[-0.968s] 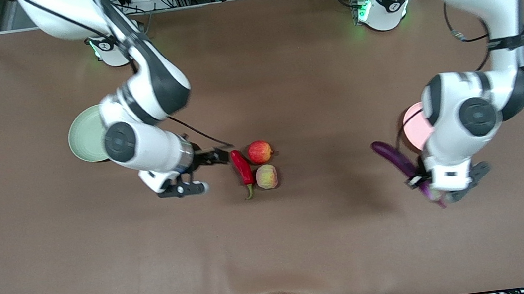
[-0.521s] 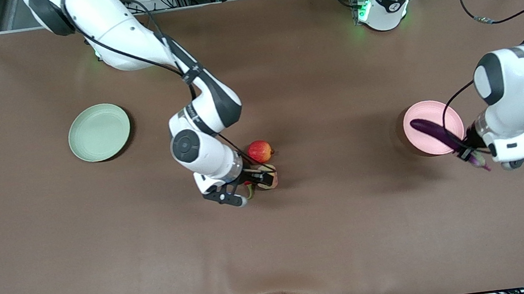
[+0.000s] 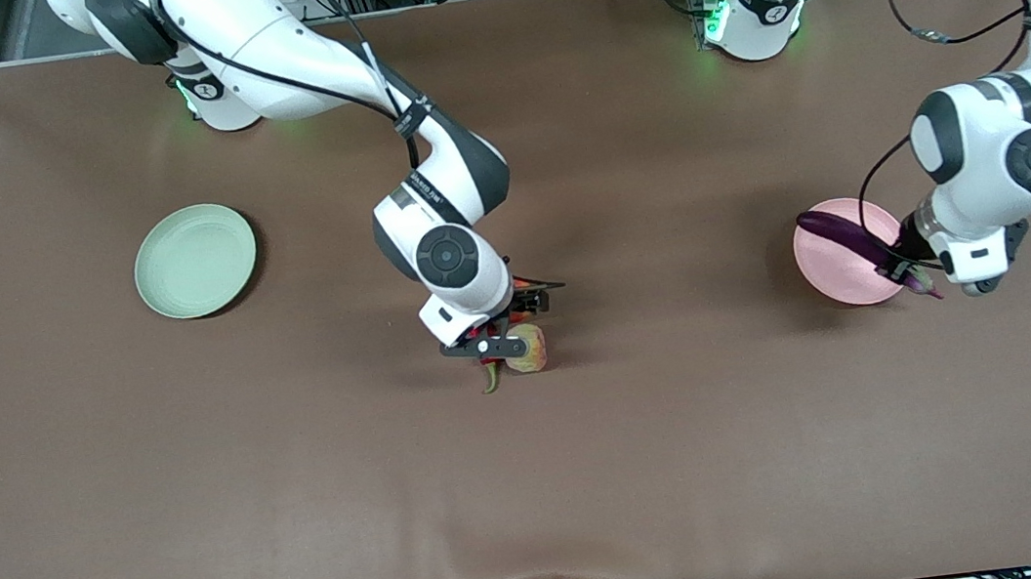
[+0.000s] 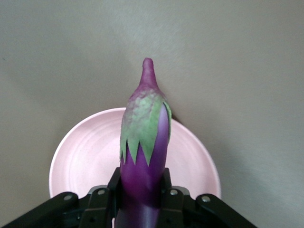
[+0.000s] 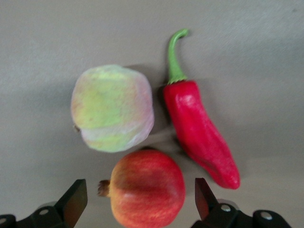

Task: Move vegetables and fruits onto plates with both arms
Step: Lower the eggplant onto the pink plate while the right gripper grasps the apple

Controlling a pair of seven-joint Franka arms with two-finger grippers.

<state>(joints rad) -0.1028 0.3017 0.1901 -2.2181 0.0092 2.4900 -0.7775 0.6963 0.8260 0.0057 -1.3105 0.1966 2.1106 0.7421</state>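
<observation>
The right gripper grabs the red pomegranate by its round middle (image 5: 148, 190) next, to transfer the pomegranate to the pale green plate.
My left gripper (image 3: 907, 273) (image 4: 141, 191) is shut on the long purple eggplant (image 3: 849, 239) (image 4: 145, 137), which slants over the pale pink plate (image 3: 830, 272) (image 4: 85, 161). My right gripper (image 3: 505, 320) (image 5: 140, 198) hangs open over the fruits, its fingers on either side of the red pomegranate (image 5: 147, 187) without touching it. The pale peach (image 3: 529, 351) (image 5: 112, 108) lies beside the pomegranate, nearer to the front camera. The red chili (image 3: 484, 344) (image 5: 199, 133) lies alongside both, toward the right arm's end. My right hand hides the pomegranate in the front view.
The pale green plate (image 3: 195, 261) lies empty toward the right arm's end of the brown table (image 3: 539, 483). Cables hang along both arms.
My right arm swung from beside the green plate to over the fruits, gripper still open. My left arm carried the eggplant from beside the pink plate to over it.
</observation>
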